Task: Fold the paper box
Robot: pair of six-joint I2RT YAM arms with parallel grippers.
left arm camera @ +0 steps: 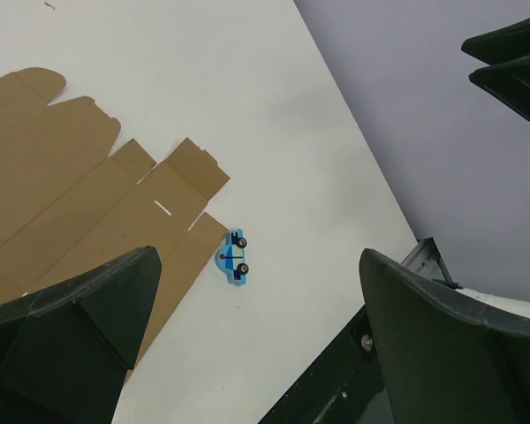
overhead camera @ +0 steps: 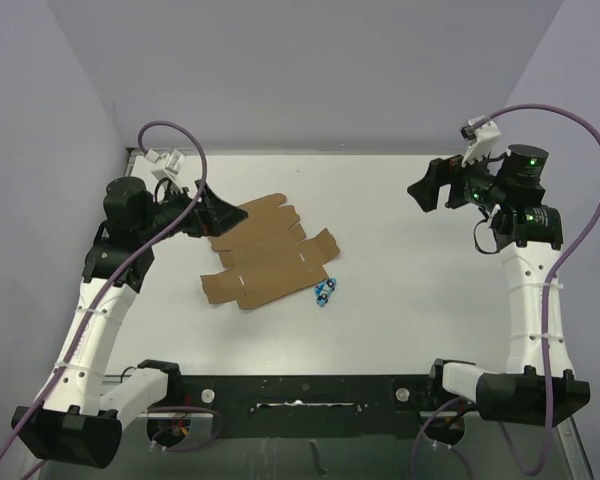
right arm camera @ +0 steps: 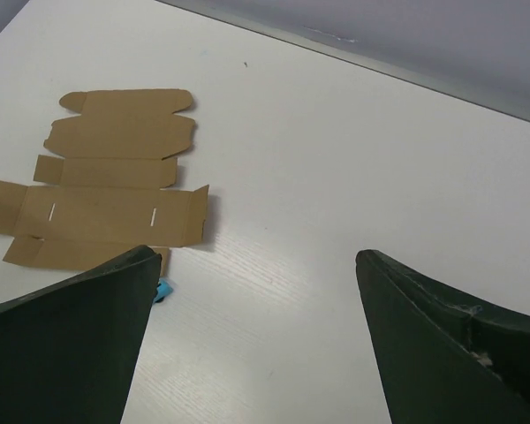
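Next, the left gripper grabs the paper box point(overhead camera: 265, 255) by its nearest side edge, leaving the opposite side's flaps free for my right gripper to fold.
The paper box point(overhead camera: 265, 255) is a flat, unfolded brown cardboard sheet with flaps and slots, lying on the white table left of centre. It also shows in the left wrist view point(left arm camera: 79, 203) and in the right wrist view point(right arm camera: 106, 185). My left gripper point(overhead camera: 220, 213) is open and empty, held above the sheet's far left corner. My right gripper point(overhead camera: 430, 187) is open and empty, raised at the far right, well away from the sheet.
A tiny blue toy car point(overhead camera: 325, 292) lies on the table point(overhead camera: 410, 300) just off the sheet's near right corner; it shows in the left wrist view point(left arm camera: 233, 257) too. A black rail point(overhead camera: 310, 395) runs along the near edge between the arm bases. Lilac walls surround the table.
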